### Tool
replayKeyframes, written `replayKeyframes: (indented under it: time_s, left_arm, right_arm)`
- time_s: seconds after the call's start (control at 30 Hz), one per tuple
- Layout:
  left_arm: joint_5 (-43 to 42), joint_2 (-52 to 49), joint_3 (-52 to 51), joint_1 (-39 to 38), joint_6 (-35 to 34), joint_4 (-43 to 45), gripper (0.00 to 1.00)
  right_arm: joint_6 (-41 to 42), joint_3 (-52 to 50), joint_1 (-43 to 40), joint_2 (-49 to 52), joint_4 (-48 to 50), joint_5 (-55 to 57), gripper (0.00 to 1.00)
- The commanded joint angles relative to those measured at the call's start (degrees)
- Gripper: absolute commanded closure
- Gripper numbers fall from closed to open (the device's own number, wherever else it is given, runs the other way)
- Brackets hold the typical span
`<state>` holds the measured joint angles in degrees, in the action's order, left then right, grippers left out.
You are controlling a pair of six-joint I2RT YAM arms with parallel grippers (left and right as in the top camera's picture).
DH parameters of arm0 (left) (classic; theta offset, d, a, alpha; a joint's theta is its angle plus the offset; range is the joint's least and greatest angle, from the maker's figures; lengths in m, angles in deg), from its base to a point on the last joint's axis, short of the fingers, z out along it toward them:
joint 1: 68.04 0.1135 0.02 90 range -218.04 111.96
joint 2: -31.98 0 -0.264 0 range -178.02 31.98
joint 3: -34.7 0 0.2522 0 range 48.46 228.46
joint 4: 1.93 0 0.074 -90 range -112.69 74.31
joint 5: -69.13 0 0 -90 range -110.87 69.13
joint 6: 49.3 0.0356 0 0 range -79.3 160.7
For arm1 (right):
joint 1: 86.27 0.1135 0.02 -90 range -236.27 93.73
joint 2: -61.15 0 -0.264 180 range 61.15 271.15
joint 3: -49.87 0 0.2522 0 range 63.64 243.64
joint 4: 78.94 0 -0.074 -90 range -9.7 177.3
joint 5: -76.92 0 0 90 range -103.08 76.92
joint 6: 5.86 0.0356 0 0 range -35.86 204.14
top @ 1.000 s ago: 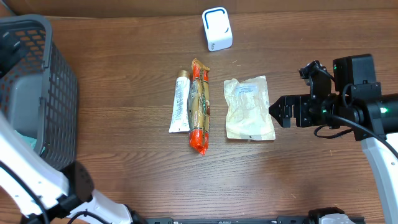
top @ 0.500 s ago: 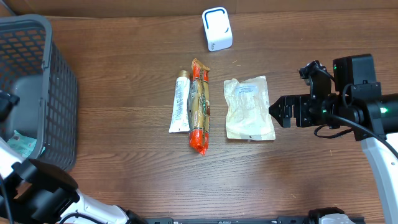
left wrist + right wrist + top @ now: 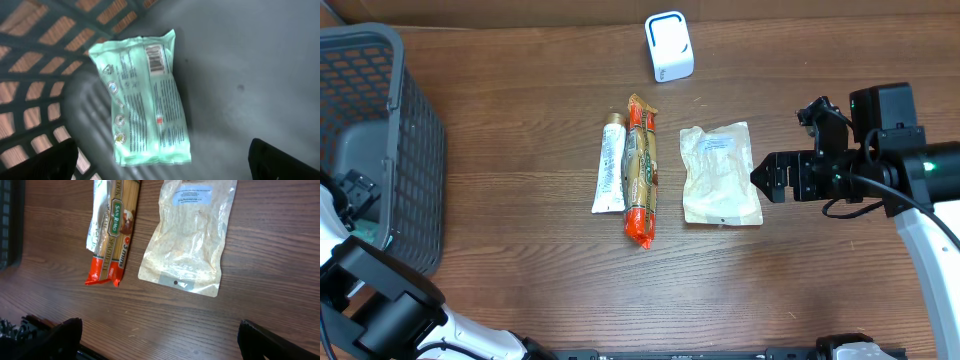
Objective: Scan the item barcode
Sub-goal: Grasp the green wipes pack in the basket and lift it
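My left gripper grips the mint-green packet (image 3: 145, 100) across its long sides next, away from the barcode end, so the barcode stays uncovered to scan.
A mint-green packet (image 3: 145, 100) lies flat on the grey basket floor, its barcode (image 3: 154, 59) facing up near the top edge. My left gripper (image 3: 161, 152) hangs open above the packet's lower end, touching nothing; in the overhead view it is (image 3: 356, 188) inside the basket (image 3: 390, 60). A white scanner (image 3: 668, 46) stands at the table's back. My right gripper (image 3: 768, 178) is open and empty just right of a cream pouch (image 3: 719, 174). Its wrist view shows that pouch (image 3: 187, 235) lying ahead of the right gripper (image 3: 160, 332).
An orange pasta packet (image 3: 639, 170) and a white tube (image 3: 609, 164) lie side by side at mid-table, left of the pouch. The dark mesh basket fills the left edge, its walls (image 3: 45, 45) close around my left gripper.
My left arm has lowered into the basket. The right arm has barely shifted. Items on the table have not moved.
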<state>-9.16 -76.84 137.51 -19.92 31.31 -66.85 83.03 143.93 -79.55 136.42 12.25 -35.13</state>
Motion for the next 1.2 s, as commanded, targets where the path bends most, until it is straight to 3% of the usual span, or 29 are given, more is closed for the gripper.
replayKeyframes:
  time_s: [0.0, 0.33, 0.57, 0.8, 0.87, 0.97, 1.13, 1.17]
  left_arm:
    - [1.79, 0.42, -4.00, 0.52, 2.14, 3.37, 0.00]
    - [1.75, 0.31, -11.32, 1.16, 2.10, 12.46, 0.00]
    - [-4.15, -2.91, -11.91, 3.48, 2.14, 12.74, 0.00]
    - [-4.07, -4.92, -11.93, 3.65, 2.12, 12.55, 0.01]
    - [-4.09, -4.92, -11.93, 3.65, 2.10, 12.66, 0.11]
    - [-4.63, -4.92, -11.91, 3.61, 1.81, 12.26, 0.51]
    - [-13.35, -4.70, -7.41, 3.61, 1.66, 8.66, 0.84]
    - [-14.95, -4.66, -5.53, 3.61, 1.66, 6.75, 0.85]
  right_arm:
    - [-0.87, 0.66, -0.37, 0.79, 0.11, 0.15, 0.00]
    - [-0.87, 0.66, -0.37, 1.38, -0.26, 0.15, 0.00]
    - [-0.87, 0.66, -0.37, 1.38, -0.35, 0.15, 0.00]
    - [-0.85, 0.66, -0.37, 1.38, -0.33, 0.13, 0.00]
    - [-0.83, 0.66, -0.37, 1.38, -0.33, 0.13, 0.00]
    - [-0.83, 0.66, -0.37, 1.38, -0.33, 0.13, 0.00]
    - [-0.85, 0.66, -0.37, 1.38, -0.31, 0.13, 0.00]
    - [-0.85, 0.66, -0.37, 1.38, -0.31, 0.13, 0.00]
